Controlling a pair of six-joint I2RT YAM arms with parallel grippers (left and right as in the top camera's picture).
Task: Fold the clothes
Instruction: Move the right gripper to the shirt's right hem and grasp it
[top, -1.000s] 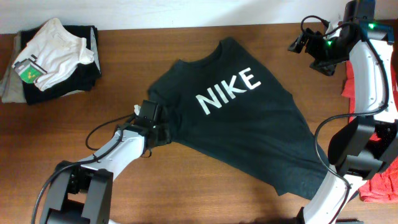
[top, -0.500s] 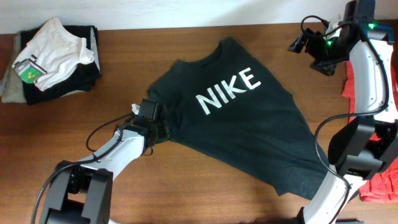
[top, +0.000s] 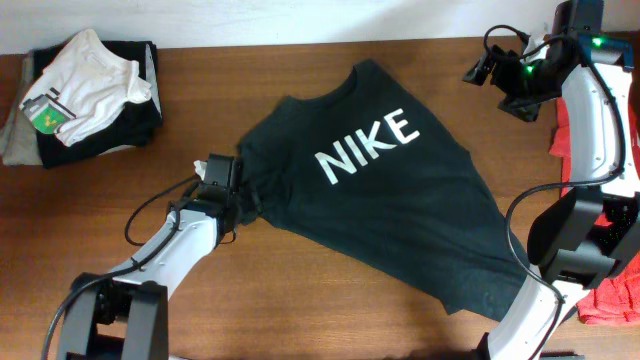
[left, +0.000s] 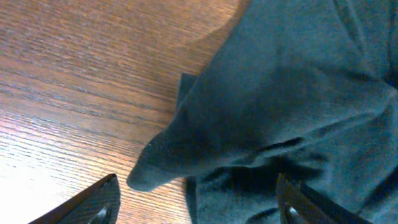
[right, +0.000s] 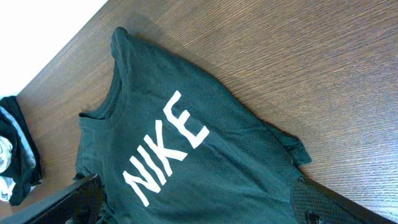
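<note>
The dark green T-shirt (top: 390, 190) needs to be grabbed next by its bunched sleeve (top: 254, 203) with my left gripper. The T-shirt's hem then stays free for my right gripper, which will help spread the T-shirt for folding.
The dark green T-shirt (top: 390, 190) with white "NIKE" lettering lies spread, front up, across the middle of the table. My left gripper (top: 243, 198) is low at its left sleeve. In the left wrist view its fingers (left: 199, 199) stand wide apart, with the bunched sleeve (left: 186, 155) lying between them, not pinched. My right gripper (top: 482, 72) is open and empty, raised above the far right of the table, and looks down on the shirt (right: 186, 168). A red T-shirt (top: 610, 300) lies at the right edge behind the right arm.
A pile of folded clothes (top: 80, 95), white on black and grey, sits at the far left corner. Bare wood (top: 330, 320) runs along the front edge. The right arm's base (top: 453, 358) stands at the right.
My left arm has shifted a little left and back along the table at the sleeve. The shirt and the right arm have not moved.
</note>
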